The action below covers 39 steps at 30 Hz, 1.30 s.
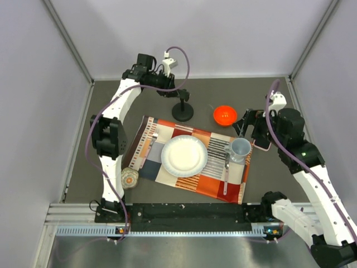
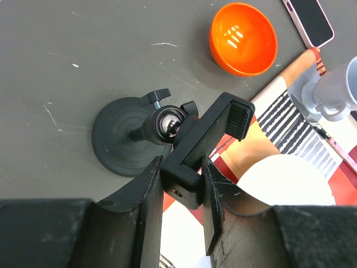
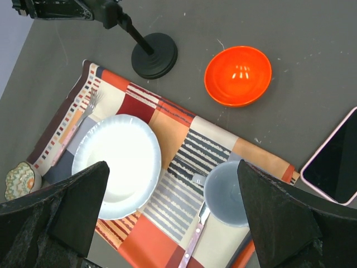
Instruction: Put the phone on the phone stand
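Note:
The phone stand has its round base (image 1: 182, 113) flat on the tabletop and would remain standing, so it is now time to open my left gripper.
The phone stand has a round black base (image 1: 182, 113) on the dark table, behind the placemat. My left gripper (image 1: 178, 90) is shut on the lower end of its clamp holder (image 2: 215, 131), above the base (image 2: 114, 139). The phone (image 3: 334, 162), black screen up with a pink edge, lies flat on the table to the right of the mug; it also shows in the left wrist view (image 2: 308, 21) and in the top view (image 1: 262, 144), partly under my right arm. My right gripper (image 3: 173, 164) is wide open and empty, above the mug and placemat, left of the phone.
An orange bowl (image 1: 225, 115) sits right of the stand base. A patterned placemat (image 1: 178, 131) holds a white plate (image 1: 184, 156), a grey mug (image 1: 241, 148), a fork and a knife (image 3: 192, 245). A small patterned dish (image 1: 129, 178) sits at the mat's front left.

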Motion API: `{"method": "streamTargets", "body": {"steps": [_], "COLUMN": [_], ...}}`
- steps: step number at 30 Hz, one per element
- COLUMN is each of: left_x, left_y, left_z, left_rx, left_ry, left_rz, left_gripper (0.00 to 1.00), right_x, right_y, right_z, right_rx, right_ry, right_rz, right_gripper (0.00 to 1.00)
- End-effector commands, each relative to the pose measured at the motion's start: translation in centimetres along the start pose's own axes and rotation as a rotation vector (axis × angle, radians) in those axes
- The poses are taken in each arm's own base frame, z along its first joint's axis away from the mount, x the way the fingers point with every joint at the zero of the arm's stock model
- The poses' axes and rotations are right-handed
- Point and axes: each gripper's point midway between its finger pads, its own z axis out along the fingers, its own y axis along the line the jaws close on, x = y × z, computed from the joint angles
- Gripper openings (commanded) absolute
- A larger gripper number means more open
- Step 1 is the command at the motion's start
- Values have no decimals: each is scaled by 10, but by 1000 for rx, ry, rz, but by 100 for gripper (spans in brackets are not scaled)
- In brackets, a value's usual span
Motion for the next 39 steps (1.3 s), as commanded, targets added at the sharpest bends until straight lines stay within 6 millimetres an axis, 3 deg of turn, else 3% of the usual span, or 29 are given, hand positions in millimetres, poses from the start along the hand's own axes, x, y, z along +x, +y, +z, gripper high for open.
{"method": "streamTargets", "body": {"steps": [1,5,8,11,13,14,16,20,23,29,30,31,34,39], "left_x": [-39,-40,-41,-43,-46,-46,-44,-47,-53,-66,-66,-66,-62,-58], "left_y": [12,22,30,31,27,25,23,16,11,-8,-9,-12,-20,-14], "left_z": [-10,-13,-16,-19,-20,-21,-21,-23,-25,-34,-33,-32,-29,-29], "left_rx": [-95,-154,-205,-228,-225,-219,-215,-199,-194,-159,-147,-132,-65,12], "left_ry": [-96,-93,-92,-105,-117,-121,-123,-153,-182,-248,-246,-245,-234,-233], "left_rz": [110,110,78,59,44,41,22,-9,-23,-16,11,26,107,143], "left_gripper": [31,34,46,50,52,63,68,73,63,25,18,2,0,0], "right_x": [6,12,14,14,13,13,14,15,14,16,18,18,16,3], "right_y": [-1,-1,0,2,2,3,3,5,7,6,3,1,-11,-45], "right_z": [2,4,6,7,8,9,10,13,14,13,14,14,14,5], "right_rx": [-3,-5,-11,-16,-19,-18,-20,-26,-33,-24,-8,3,88,315], "right_ry": [20,43,62,68,69,74,79,91,94,96,97,97,82,19], "right_rz": [-3,6,12,19,21,21,22,23,25,32,40,49,100,179], "right_gripper": [99,99,99,99,99,99,99,99,99,99,99,99,99,99]}}
